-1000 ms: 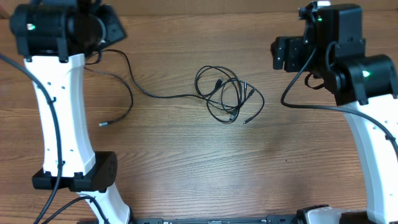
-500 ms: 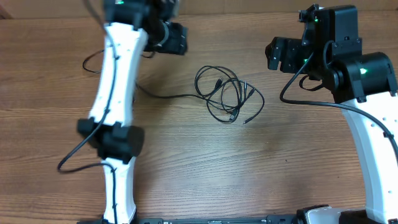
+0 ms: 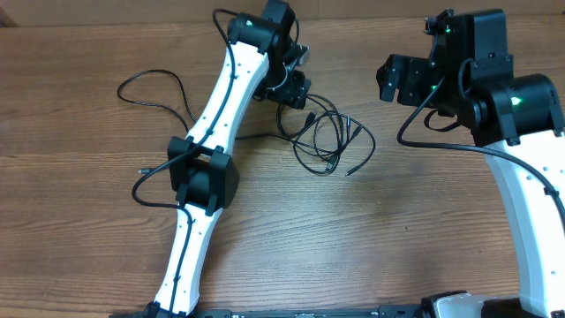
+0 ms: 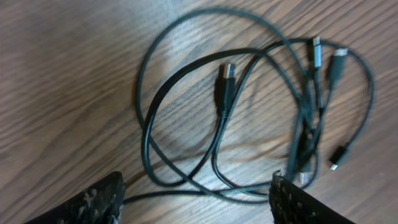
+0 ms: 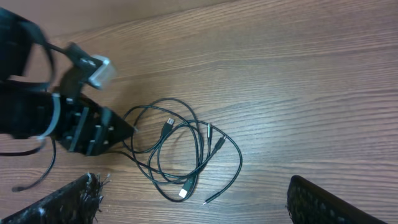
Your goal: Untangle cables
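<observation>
I should next use my left gripper to grab the cable by its loop at the tangle's edge (image 3: 282, 130) (image 4: 154, 175). The other length then stays free for my right gripper to untangle.
The cables (image 3: 329, 164) lie in a loose tangle of thin black loops on the wooden table, centre right. One long cord (image 3: 168, 76) trails from the tangle to the far left. My left gripper (image 3: 297, 95) hangs over the tangle's upper left edge. In the left wrist view the left gripper (image 4: 199, 205) is open, its jaws astride two strands that cross low between them, touching neither. A black plug (image 4: 227, 78) lies just ahead. My right gripper (image 3: 388, 79) is open and high at the right. From the right gripper (image 5: 199, 208) the tangle (image 5: 185, 189) shows below, well apart.
The left arm (image 3: 216, 115) stretches diagonally from the bottom left across the table and covers part of the long cord. The right arm's forearm stretches along the right edge. Bare wood lies in front of the tangle.
The left arm has swung from the far left corner across to the tangle, and its jaws have spread wider. The right gripper has barely moved. The cables lie as before.
</observation>
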`<state>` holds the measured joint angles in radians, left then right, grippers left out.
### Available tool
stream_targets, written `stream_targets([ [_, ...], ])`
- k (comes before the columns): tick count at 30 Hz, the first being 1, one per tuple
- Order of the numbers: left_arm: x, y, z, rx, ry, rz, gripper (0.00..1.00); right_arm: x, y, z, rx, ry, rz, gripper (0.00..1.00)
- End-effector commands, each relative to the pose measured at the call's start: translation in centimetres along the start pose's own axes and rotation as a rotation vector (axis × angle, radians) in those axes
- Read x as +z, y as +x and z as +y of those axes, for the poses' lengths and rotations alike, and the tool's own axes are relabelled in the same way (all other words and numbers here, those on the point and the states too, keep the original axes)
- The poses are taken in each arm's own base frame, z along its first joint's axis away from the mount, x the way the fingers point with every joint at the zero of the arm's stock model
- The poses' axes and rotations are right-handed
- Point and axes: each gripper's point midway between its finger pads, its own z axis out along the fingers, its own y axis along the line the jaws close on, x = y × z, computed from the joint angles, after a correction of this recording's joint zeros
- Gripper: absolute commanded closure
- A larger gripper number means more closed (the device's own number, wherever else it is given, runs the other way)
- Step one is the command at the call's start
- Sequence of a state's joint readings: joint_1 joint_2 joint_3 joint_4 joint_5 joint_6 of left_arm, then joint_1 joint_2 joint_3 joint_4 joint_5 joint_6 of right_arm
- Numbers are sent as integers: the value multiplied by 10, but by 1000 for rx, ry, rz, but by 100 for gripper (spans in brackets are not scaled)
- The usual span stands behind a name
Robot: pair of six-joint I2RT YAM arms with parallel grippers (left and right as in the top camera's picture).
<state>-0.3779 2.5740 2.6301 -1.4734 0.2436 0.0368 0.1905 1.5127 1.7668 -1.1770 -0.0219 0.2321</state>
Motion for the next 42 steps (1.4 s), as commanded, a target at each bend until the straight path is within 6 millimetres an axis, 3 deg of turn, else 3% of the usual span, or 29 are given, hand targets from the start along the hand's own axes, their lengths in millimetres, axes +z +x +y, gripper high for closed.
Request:
stream_targets([
  [1,25,6,7,2,10,52,24,-7,-3,1,5,-6,-15,7],
  [6,45,11,13,-25,0,89,22,-7,-2,0,6,-4,-11,7],
  [8,46,12,13,-25,0,91,27,-7,-2,0,6,-4,-11,6],
  [10,46,13,13,-24,-3,96,44,-7,-2,0,6,-3,-9,6],
  [11,45,14,12,-24,-3,101,65,-7,-1,0,6,-3,-6,5],
  [13,42,19,11,-26,-8,120,90,-7,2,-1,6,1,6,5],
  [15,32,27,13,-46,-35,144,96,-6,5,-2,7,5,18,5],
  [20,-22,28,9,-88,-96,90,96,-4,11,-3,13,5,45,2],
  [25,-101,24,-23,-83,-82,-68,96,9,27,4,45,-38,118,0],
  [30,-161,40,-67,-30,-35,-165,96,31,49,18,58,-128,238,0],
  [34,-191,48,-93,47,-24,-239,96,48,64,30,69,-197,328,0],
  [42,-245,51,-110,85,-30,-407,96,86,89,42,120,-266,489,0],
])
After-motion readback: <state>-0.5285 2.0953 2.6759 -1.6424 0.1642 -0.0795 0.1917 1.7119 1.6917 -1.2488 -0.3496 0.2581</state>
